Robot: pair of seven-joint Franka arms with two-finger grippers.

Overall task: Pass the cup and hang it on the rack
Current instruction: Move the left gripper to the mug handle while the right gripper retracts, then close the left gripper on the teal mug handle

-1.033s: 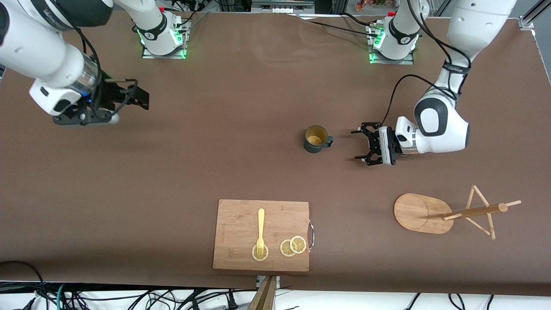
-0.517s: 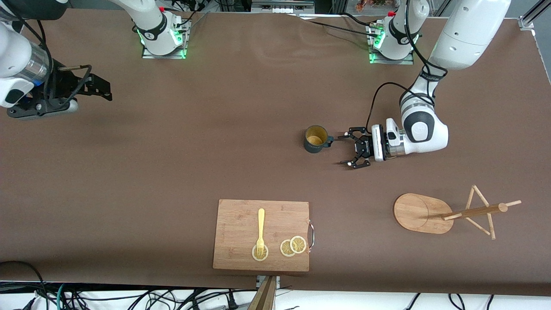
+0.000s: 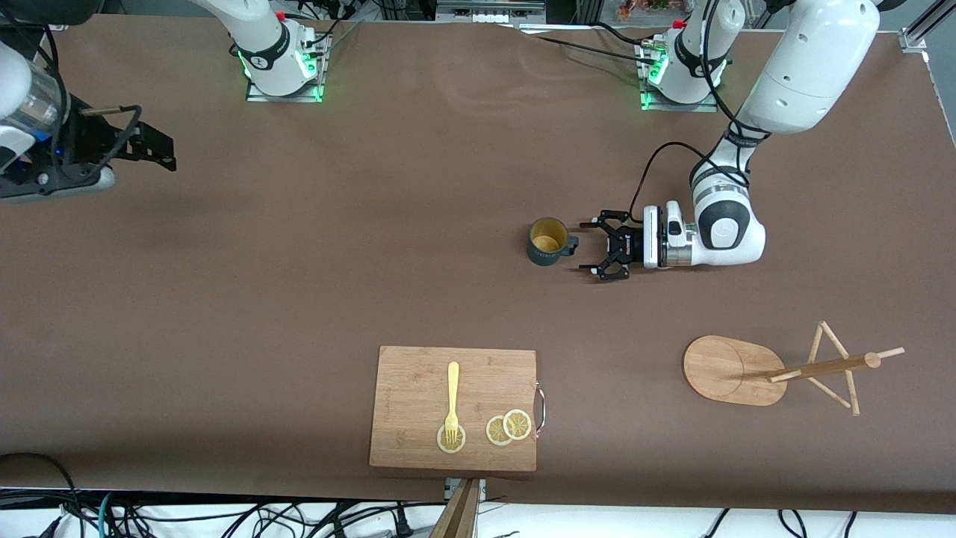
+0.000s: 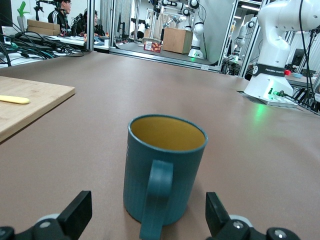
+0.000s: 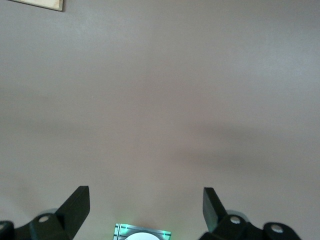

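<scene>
In the front view my left gripper's fingers stop short of the cup's handle (image 3: 570, 246), so closing now would miss. The left gripper should first lower about 3 cm and move about 2 cm toward the handle, then close on it.
The dark teal cup (image 3: 546, 242) with a yellowish inside stands upright near the table's middle, its handle pointing toward the left arm's end. My left gripper (image 3: 594, 247) is open and low, right beside the handle, fingers either side of its line without touching. In the left wrist view the cup (image 4: 165, 170) fills the middle, with its handle (image 4: 156, 200) ahead of the gap between my open fingers (image 4: 75, 215). The wooden rack (image 3: 777, 369) stands upright on its round base at the left arm's end, nearer the front camera. My right gripper (image 3: 160, 153) is open, raised over the right arm's end.
A bamboo cutting board (image 3: 418, 388) with a yellow fork (image 3: 452, 400) and lemon slices (image 3: 508, 427) lies near the front edge. The board's corner shows in the left wrist view (image 4: 35, 100). The arm bases (image 3: 284, 63) stand along the back.
My left gripper has moved toward the cup and is now just short of its handle. My right arm has pulled back toward its end of the table.
</scene>
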